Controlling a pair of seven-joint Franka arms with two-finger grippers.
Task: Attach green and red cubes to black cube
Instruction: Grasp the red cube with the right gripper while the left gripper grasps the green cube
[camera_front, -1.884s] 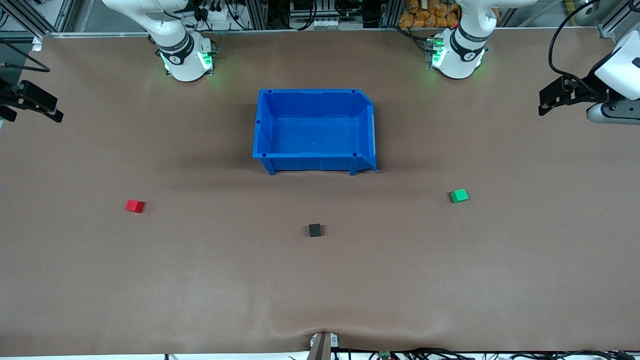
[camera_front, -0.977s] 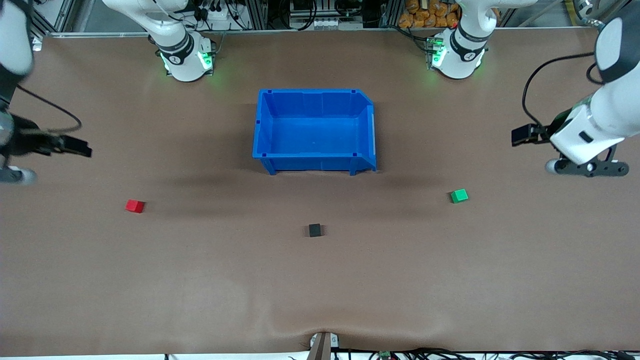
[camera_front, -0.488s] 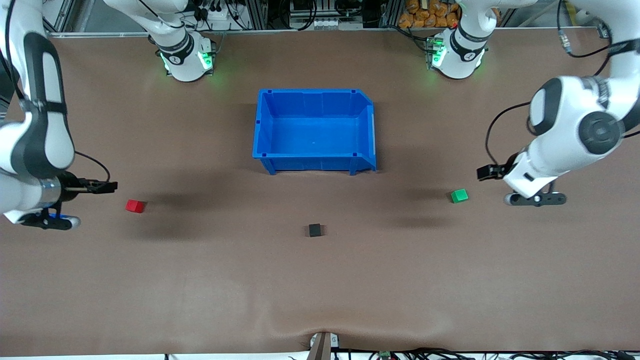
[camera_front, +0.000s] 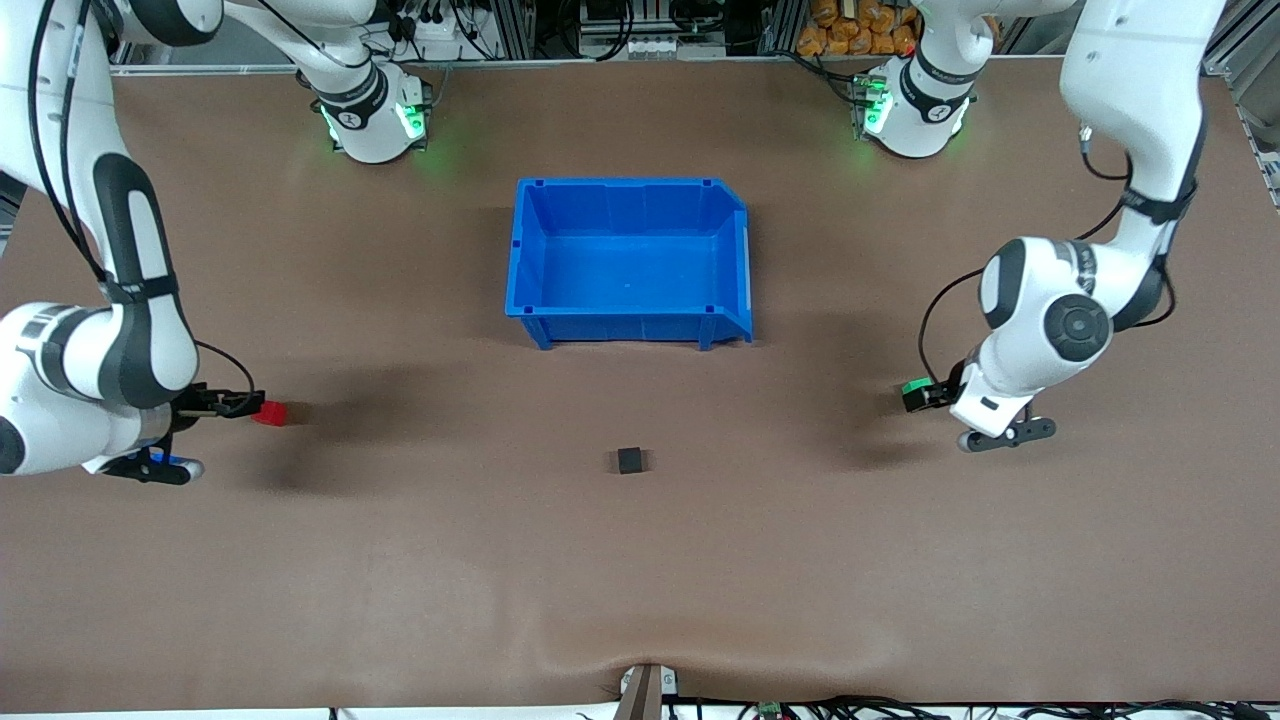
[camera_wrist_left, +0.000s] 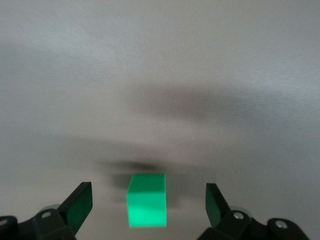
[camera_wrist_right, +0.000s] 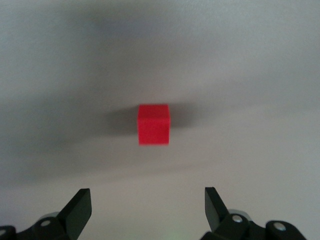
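Note:
The green cube (camera_front: 912, 386) (camera_wrist_left: 146, 200) is below my open fingers, so my left gripper isn't ready to close yet and will lower first, then close on the cube.
The black cube (camera_front: 630, 460) sits alone on the brown table, nearer to the front camera than the blue bin. The red cube (camera_front: 272, 413) lies toward the right arm's end; my right gripper (camera_front: 240, 404) is low beside it, open and empty. In the right wrist view the red cube (camera_wrist_right: 154, 124) lies ahead of the open gripper (camera_wrist_right: 146, 200), not between the fingers. The green cube (camera_front: 912, 386) lies toward the left arm's end, mostly covered by my left gripper (camera_front: 922, 397). In the left wrist view the green cube (camera_wrist_left: 146, 200) sits between the open fingers (camera_wrist_left: 80, 205), untouched.
A blue open bin (camera_front: 630, 325), with nothing in it, stands in the middle of the table between the arms' bases and the black cube. A small mount (camera_front: 645, 690) sits at the table's front edge.
Both arms have swung in from the table's ends and come down low. The right gripper has reached the red cube's side, the left gripper has come around the green cube. The cubes have not moved.

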